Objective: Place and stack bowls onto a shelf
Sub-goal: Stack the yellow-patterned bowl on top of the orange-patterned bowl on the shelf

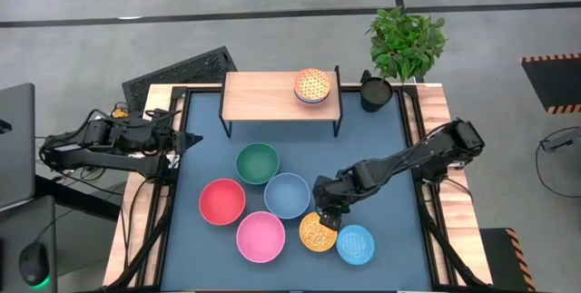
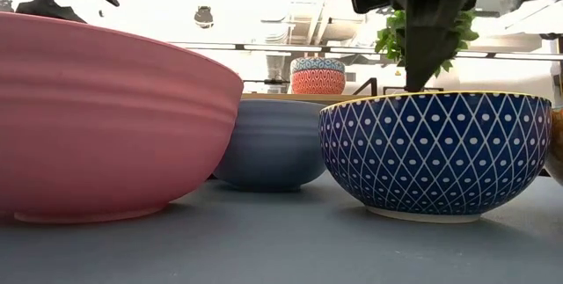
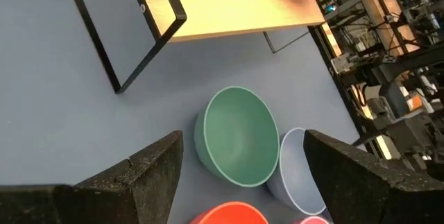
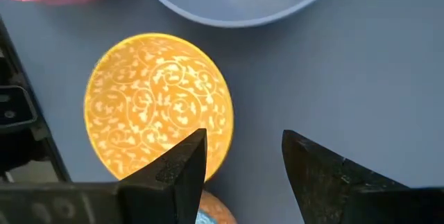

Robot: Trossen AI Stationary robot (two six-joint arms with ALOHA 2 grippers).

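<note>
The right gripper grabs the yellow bowl by its rim (image 4: 232, 115) next, to stack it in the orange patterned bowl.
The shelf (image 1: 281, 98) stands at the far middle and carries an orange patterned bowl stacked in a white-blue one (image 1: 311, 85). On the table rest the green (image 1: 258, 163), grey-blue (image 1: 287, 195), red (image 1: 222, 201), pink (image 1: 260, 236), yellow (image 1: 318, 232) and bright blue (image 1: 355, 244) bowls. My right gripper (image 4: 243, 158) is open and points down over the yellow bowl's (image 4: 158, 106) edge. One fingertip is over its rim and the other over bare table; no touch shows. My left gripper (image 3: 243, 141) waits open at the table's left edge.
A black cup (image 1: 375, 92) stands right of the shelf, with a potted plant (image 1: 406, 39) behind it. The six bowls crowd the table's near middle. Bare blue table (image 1: 372, 148) lies between the bowls and the shelf's right end.
</note>
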